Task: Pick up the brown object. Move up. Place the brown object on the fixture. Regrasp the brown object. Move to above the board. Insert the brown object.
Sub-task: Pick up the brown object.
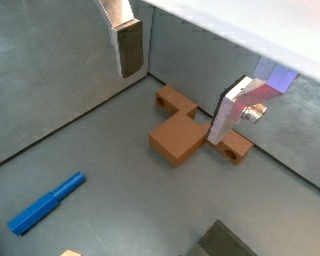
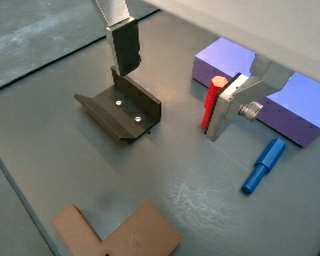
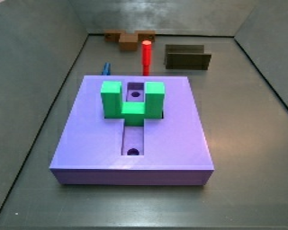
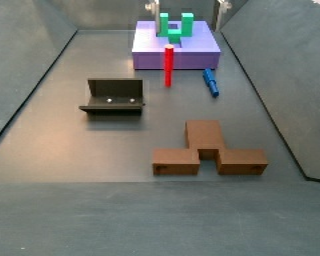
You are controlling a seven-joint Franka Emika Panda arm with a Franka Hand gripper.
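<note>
The brown object has arms with holes that stick out from both sides, so my gripper next needs to grab its thick middle block (image 3: 129, 41) (image 1: 179, 138) to pick it up.
The brown object (image 1: 187, 135) is a blocky wood-coloured piece with short arms and round holes. It lies flat on the grey floor near a wall, also seen as the brown object (image 4: 207, 150) and far back as the brown object (image 3: 129, 39). The gripper (image 1: 174, 106) hangs open well above the floor, one dark-padded finger (image 1: 127, 48) and one silver finger (image 1: 234, 110) wide apart, nothing between them. The fixture (image 2: 120, 110) stands on the floor by itself, also in both side views (image 4: 113, 97) (image 3: 187, 59). The lavender board (image 3: 98, 135) carries a long slot.
A green U-shaped block (image 3: 132, 99) sits on the board. A red upright peg (image 4: 170, 63) stands at the board's edge, close to the silver finger in a wrist view (image 2: 211, 105). A blue bar (image 4: 211, 82) lies on the floor beside it. Grey walls enclose the floor.
</note>
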